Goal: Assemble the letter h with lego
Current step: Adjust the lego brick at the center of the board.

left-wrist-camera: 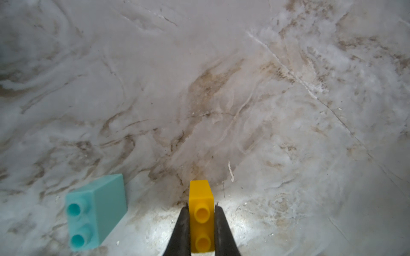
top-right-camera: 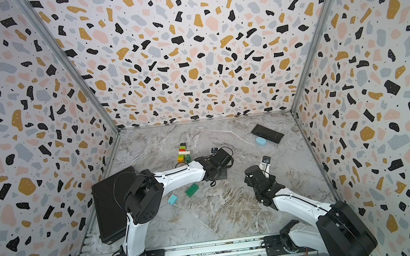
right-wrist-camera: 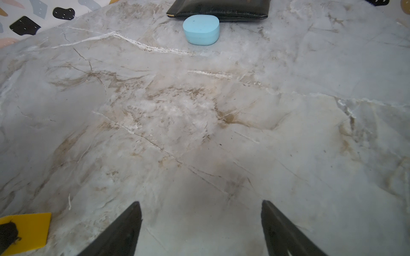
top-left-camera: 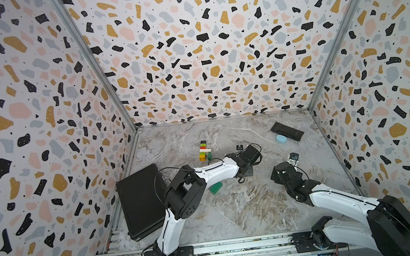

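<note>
My left gripper needs to open now, because the yellow lego brick (left-wrist-camera: 199, 192) is just above the bare marble and would end up flat beside the light-blue brick.
My left gripper (left-wrist-camera: 201, 205) is shut on a yellow lego brick (left-wrist-camera: 199, 192), studs facing the camera, just above the marble table. A light-blue brick (left-wrist-camera: 95, 212) stands studs up close by. In both top views a partly built lego figure (top-left-camera: 204, 151) (top-right-camera: 183, 153) of black, red, lime, white, yellow and dark green bricks lies flat behind the left arm. A loose dark green brick (top-left-camera: 216, 187) (top-right-camera: 191, 190) and a light-blue brick (top-right-camera: 172, 199) lie under that arm. My right gripper (right-wrist-camera: 200, 202) (top-left-camera: 293, 159) is open and empty over bare table.
A large black case (top-left-camera: 141, 201) lies at the left wall. A flat black pouch (top-left-camera: 287, 131) (right-wrist-camera: 217, 10) and a pale-blue oval thing (top-left-camera: 281, 138) (right-wrist-camera: 201, 30) lie at the back right. Patterned walls close in three sides.
</note>
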Controlling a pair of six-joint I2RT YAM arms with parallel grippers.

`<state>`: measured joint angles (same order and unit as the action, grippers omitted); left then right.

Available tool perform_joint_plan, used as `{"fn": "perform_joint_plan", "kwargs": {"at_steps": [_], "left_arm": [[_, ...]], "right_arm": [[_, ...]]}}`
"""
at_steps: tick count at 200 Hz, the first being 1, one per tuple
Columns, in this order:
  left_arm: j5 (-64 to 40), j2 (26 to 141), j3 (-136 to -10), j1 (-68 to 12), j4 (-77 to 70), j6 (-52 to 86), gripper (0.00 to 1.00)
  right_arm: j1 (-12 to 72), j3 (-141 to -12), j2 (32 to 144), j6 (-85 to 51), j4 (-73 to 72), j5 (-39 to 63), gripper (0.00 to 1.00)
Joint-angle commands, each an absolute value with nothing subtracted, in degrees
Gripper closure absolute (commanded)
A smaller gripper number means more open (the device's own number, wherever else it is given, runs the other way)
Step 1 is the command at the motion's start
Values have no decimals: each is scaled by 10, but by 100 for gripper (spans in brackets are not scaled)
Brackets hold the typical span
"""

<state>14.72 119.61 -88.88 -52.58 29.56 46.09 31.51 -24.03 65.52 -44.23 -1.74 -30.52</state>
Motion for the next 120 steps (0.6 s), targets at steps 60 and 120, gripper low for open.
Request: {"fn": "perform_joint_plan", "kwargs": {"at_steps": [60, 120], "left_arm": [[142, 1215, -894, -528, 306, 494, 75], [153, 1180, -905, -527, 322, 489, 54]], "right_arm": [[313, -245, 650, -447, -17, -305, 14], [313, -246, 653, -445, -19, -300, 14]]}}
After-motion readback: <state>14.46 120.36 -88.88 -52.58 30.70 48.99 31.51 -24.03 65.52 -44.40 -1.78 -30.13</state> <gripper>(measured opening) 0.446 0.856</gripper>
